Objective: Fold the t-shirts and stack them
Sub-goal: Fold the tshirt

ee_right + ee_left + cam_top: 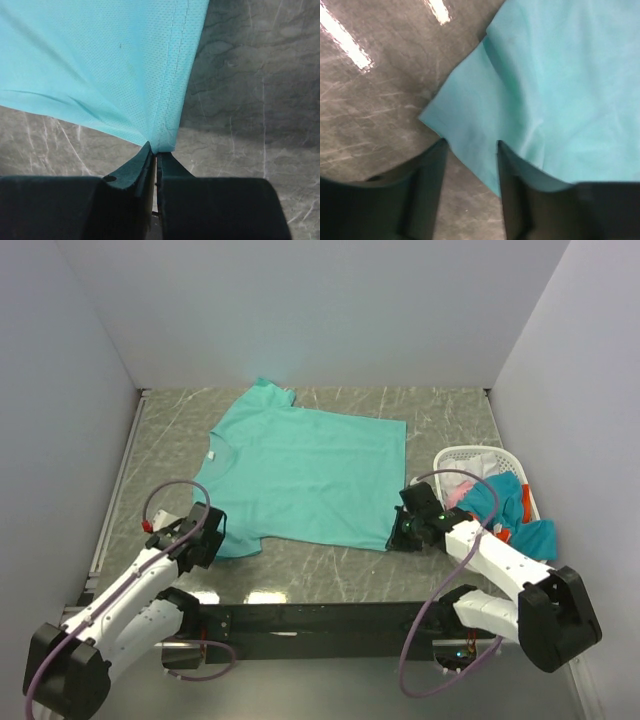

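I need to pinch the teal-green t-shirt's near sleeve edge with my left gripper next, to match my right gripper's hem corner. Then the t-shirt's near side can be folded over.
The teal-green t-shirt lies spread flat on the grey marbled table. My right gripper is shut on its near right hem corner, and the cloth pulls taut from the pinch. My left gripper is open at the near left sleeve; in the left wrist view the sleeve edge lies between its two dark fingers, one finger partly over the cloth. The other t-shirts, blue-teal, orange-red and pale pink, are heaped in the basket.
The white lattice laundry basket stands at the right edge of the table next to my right arm. White walls close in the table at the left, back and right. A dark rail runs along the near edge.
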You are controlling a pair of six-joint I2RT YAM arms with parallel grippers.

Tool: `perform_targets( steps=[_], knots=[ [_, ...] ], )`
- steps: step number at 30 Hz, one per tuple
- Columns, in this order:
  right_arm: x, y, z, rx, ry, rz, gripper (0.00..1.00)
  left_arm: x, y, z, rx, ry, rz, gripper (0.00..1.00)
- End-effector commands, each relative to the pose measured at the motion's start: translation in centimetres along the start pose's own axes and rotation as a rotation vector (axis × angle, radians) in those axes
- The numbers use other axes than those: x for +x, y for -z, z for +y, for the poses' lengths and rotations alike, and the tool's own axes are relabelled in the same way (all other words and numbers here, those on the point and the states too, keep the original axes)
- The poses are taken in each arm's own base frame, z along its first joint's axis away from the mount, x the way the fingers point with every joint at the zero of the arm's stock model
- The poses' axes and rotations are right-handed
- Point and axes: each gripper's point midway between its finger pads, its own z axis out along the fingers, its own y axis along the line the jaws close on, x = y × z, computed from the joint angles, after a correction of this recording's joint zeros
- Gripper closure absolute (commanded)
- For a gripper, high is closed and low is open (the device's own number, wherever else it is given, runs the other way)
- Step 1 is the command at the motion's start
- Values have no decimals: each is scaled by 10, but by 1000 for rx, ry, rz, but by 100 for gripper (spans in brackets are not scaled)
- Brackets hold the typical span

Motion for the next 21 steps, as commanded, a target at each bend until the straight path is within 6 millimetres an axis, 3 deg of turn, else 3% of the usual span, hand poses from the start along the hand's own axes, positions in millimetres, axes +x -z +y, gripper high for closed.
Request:
perform_targets(
  steps=[1,10,15,21],
  knots=[
    [-10,2,15,-42,25,-15,93,12,-1,-3,10,-2,58,46],
    [-13,2,15,-32,60,-11,93,32,-16,30,-106,5,121,47],
    [-12,1,15,-35,64,-6,93,29,-20,26,-116,14,101,44],
    [-14,4,13,-29,65,-23,93,20,-27,17,-132,-11,48,58]
  ],
)
